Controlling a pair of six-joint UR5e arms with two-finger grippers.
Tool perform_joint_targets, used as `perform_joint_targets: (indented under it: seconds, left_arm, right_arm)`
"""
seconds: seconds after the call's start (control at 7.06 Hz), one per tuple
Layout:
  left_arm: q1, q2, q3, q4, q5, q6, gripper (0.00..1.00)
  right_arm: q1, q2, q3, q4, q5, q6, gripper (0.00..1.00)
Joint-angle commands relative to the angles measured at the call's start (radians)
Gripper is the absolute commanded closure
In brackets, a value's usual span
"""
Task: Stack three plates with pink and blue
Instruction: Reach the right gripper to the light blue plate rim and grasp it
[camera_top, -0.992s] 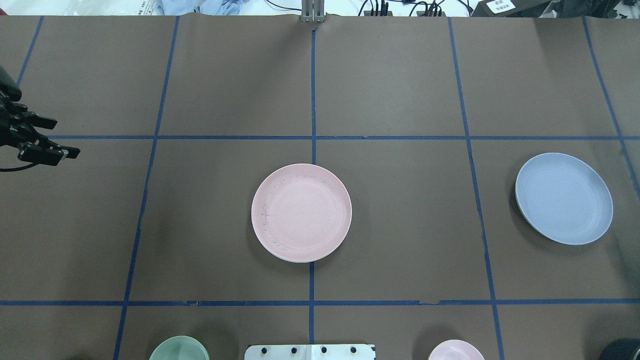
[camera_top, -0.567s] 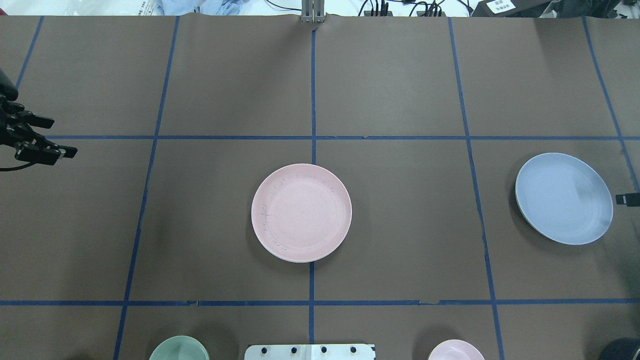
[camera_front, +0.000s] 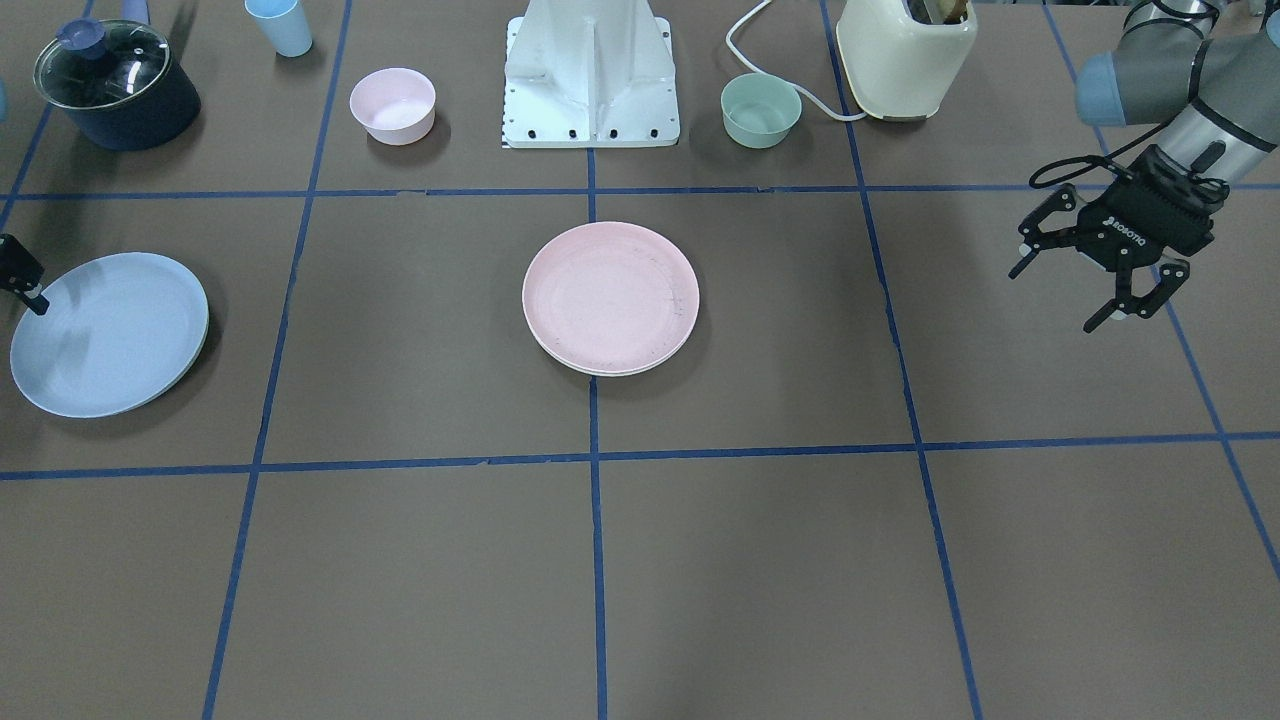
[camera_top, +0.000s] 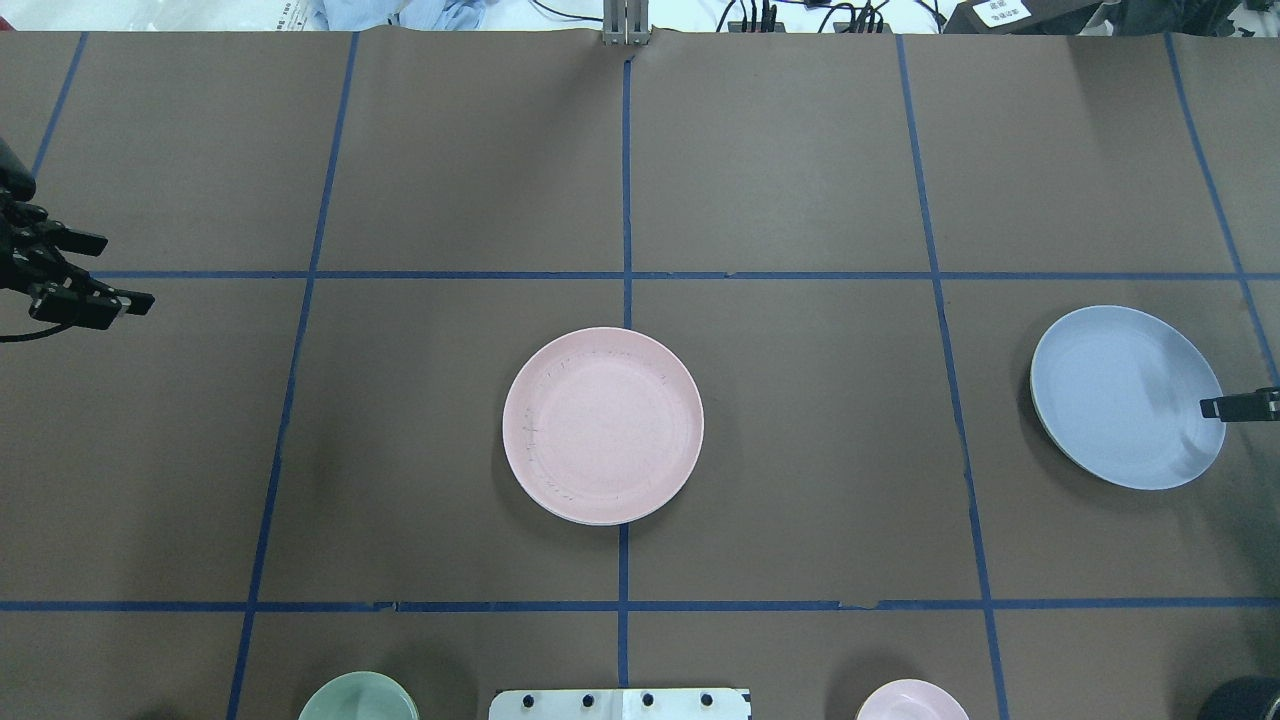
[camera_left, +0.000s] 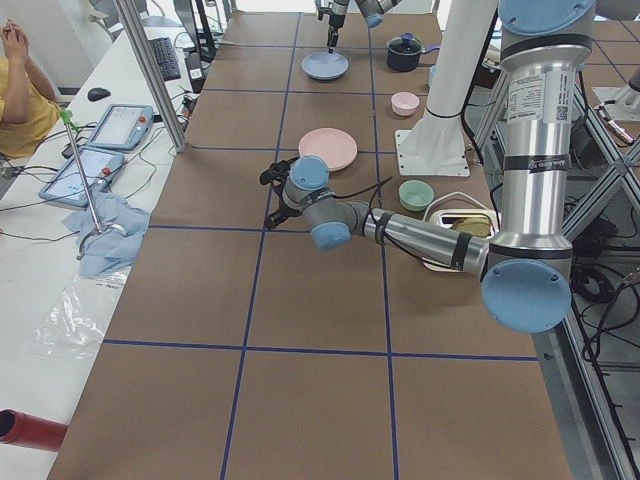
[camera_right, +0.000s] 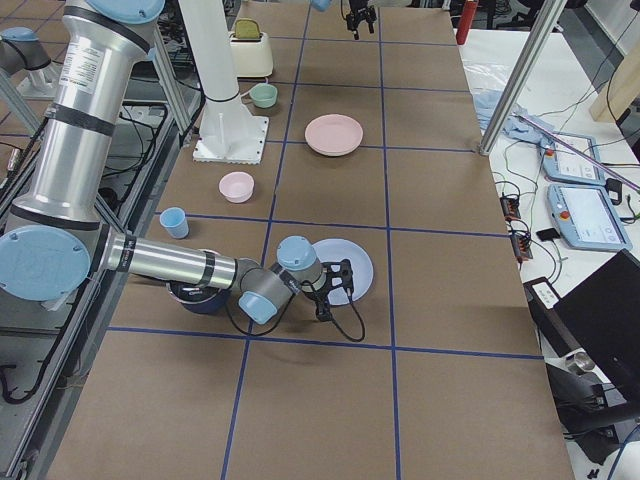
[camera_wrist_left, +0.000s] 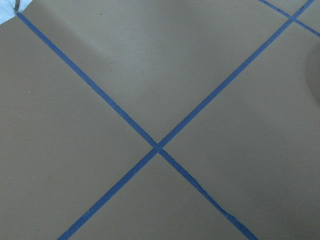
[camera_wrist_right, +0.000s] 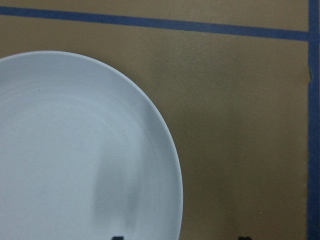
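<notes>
Next, my right gripper grabs the light blue plate by its rim (camera_front: 36, 311). Then I stack the light blue plate onto the pink plate (camera_front: 609, 295).
The pale pink plate (camera_top: 603, 425) lies at the table's middle on top of the cream-white plate (camera_front: 572, 362), of which only a thin rim shows. The light blue plate (camera_top: 1120, 395) lies alone at the right. My right gripper (camera_wrist_right: 180, 237) is open and low at that plate's outer edge. One fingertip (camera_top: 1215, 407) is over the plate and the other is outside the rim, touching nothing that I can see. My left gripper (camera_front: 1055, 298) is open and empty above bare table at the far left, well away from the plates.
Along the robot's side stand a small pink bowl (camera_front: 392, 105), a green bowl (camera_front: 761, 110), a dark pot with a glass lid (camera_front: 115, 85), a blue cup (camera_front: 280, 25), a cream toaster (camera_front: 905, 55) and the white robot base (camera_front: 590, 70).
My right gripper's finger came in from the right edge and moved left over the blue plate's rim. My left gripper drew slightly back, then held still. The plates have not moved.
</notes>
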Motion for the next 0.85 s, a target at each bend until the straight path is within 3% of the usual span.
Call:
perform_joint_targets:
  seconds: [0.0, 0.14, 0.71]
  left_arm:
    - [0.0, 0.002, 0.0, 0.0, 0.0, 0.0, 0.0]
    - [0.0, 0.002, 0.002, -0.01, 0.002, -0.001, 0.0]
    - [-0.005, 0.035, 0.0, -0.043, -0.006, -0.003, 0.0]
  right_arm:
    - [-0.011, 0.016, -0.032, 0.002, -0.014, 0.007, 0.6]
    - [-0.011, 0.022, -0.032, 0.002, -0.014, 0.005, 1.0]
    - [-0.007, 0.046, 0.029, -0.004, 0.019, 0.007, 1.0]
